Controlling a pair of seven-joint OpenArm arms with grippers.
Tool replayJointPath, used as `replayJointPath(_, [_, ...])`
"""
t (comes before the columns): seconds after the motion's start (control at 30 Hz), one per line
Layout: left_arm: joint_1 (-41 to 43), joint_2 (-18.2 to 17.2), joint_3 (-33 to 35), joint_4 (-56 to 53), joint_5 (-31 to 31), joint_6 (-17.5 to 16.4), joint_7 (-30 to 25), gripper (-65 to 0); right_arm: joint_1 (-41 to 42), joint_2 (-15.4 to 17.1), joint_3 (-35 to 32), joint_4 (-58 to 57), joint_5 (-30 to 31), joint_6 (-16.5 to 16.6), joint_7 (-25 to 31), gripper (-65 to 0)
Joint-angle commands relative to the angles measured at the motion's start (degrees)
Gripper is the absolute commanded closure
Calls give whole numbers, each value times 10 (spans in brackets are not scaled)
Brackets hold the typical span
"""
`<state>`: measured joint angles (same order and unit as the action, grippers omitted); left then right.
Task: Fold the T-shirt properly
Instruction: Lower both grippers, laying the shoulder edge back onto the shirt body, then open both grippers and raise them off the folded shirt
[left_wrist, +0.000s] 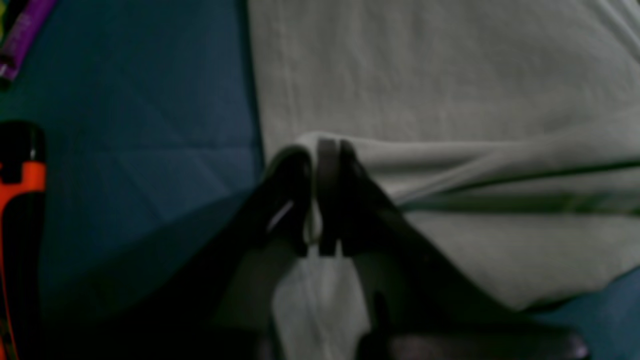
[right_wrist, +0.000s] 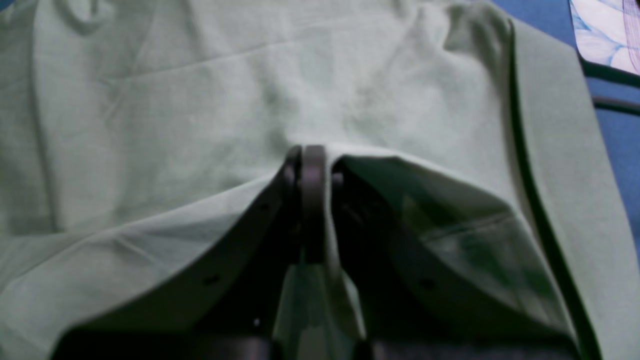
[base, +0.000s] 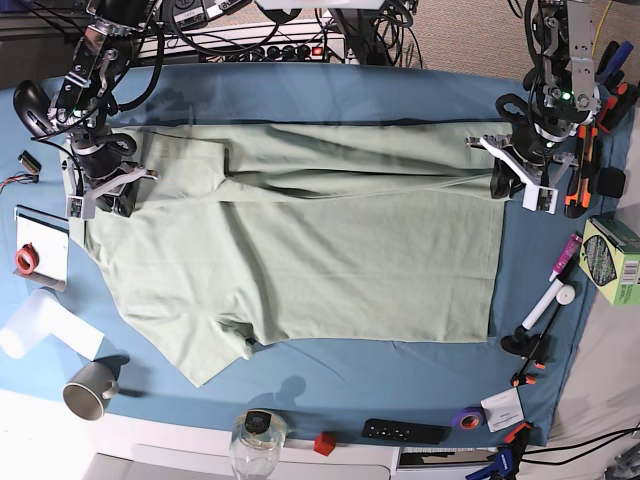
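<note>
The T-shirt's folded edge (base: 190, 188) lies against the T-shirt's lower layer (base: 150, 228), so it is time for my right gripper to release the folded edge.
The pale sage-green T-shirt (base: 300, 260) lies spread on the blue table cloth (base: 400, 360), its far long edge folded over toward the middle. My left gripper (base: 512, 182), at the base view's right, is shut on the shirt's edge; the wrist view shows a fold of cloth (left_wrist: 313, 220) pinched between its black fingers (left_wrist: 330, 190). My right gripper (base: 105, 195), at the base view's left, is shut on the shirt near the sleeve; its wrist view shows cloth (right_wrist: 327, 225) pinched between the fingers (right_wrist: 312, 200) and draped off them. The collar and placket are hidden.
A grey mug (base: 88, 388), white roll (base: 40, 325), red tape (base: 25, 260) and notepad sit at the left. A glass jar (base: 258, 440), red cube (base: 322, 443), remote (base: 403, 432) and purple tape (base: 464, 419) line the near edge. Markers (base: 560, 262), clamps and a green box (base: 615, 262) stand right.
</note>
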<state>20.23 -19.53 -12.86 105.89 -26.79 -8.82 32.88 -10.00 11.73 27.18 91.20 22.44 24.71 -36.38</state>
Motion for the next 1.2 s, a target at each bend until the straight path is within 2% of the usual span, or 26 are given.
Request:
replayJointPath(0.0, [-4,-6,-4,8,-2,-3,-15,0,6,10,1,9,6,-1,16,0])
replayJointPath(0.3, [-4,-6,-4,8,-5,-82,-14,-9,6,10,1,9,4,-1,15,0])
replayJointPath(0.4, [-4,-6,-4,8,-9,-93,-14,-222,6,10,1,9,-18,0,15,0])
replayJointPath(0.43, [-4,-6,-4,8,-10,-90,-14,-278,6,10,1,9,-24,0,16,-16])
replayJointPath(0.47, [-4,-6,-4,8,-9,-86,-14,-307,6,10,1,9,-29,0,16,-101])
replayJointPath(0.53, [-4,-6,-4,8,-9,-63,-14,-311,6,10,2,9,-30,-2,21,-273])
replayJointPath(0.57, [-4,-6,-4,8,-9,-53,-14,-311,6,10,2,9,-30,-7,24,-317])
replayJointPath(0.67, [-4,-6,-4,8,-6,-40,-14,-311,6,10,2,9,-30,-47,36,-323])
replayJointPath(0.8, [-4,-6,-4,8,18,-35,-15,-311,6,10,7,9,-30,-66,39,-323])
replayJointPath(0.83, [-4,-6,-4,8,28,-24,-15,-311,6,10,10,9,-30,-70,39,-323])
replayJointPath(1.0, [-4,-6,-4,8,88,54,-22,-311,7,10,45,9,-25,-71,38,-323])
replayJointPath(1.1, [-4,-6,-4,8,120,65,-24,-311,6,9,85,9,8,-70,16,-322])
replayJointPath(1.17, [-4,-6,-4,8,143,65,-25,-311,6,5,122,9,41,-56,6,-322])
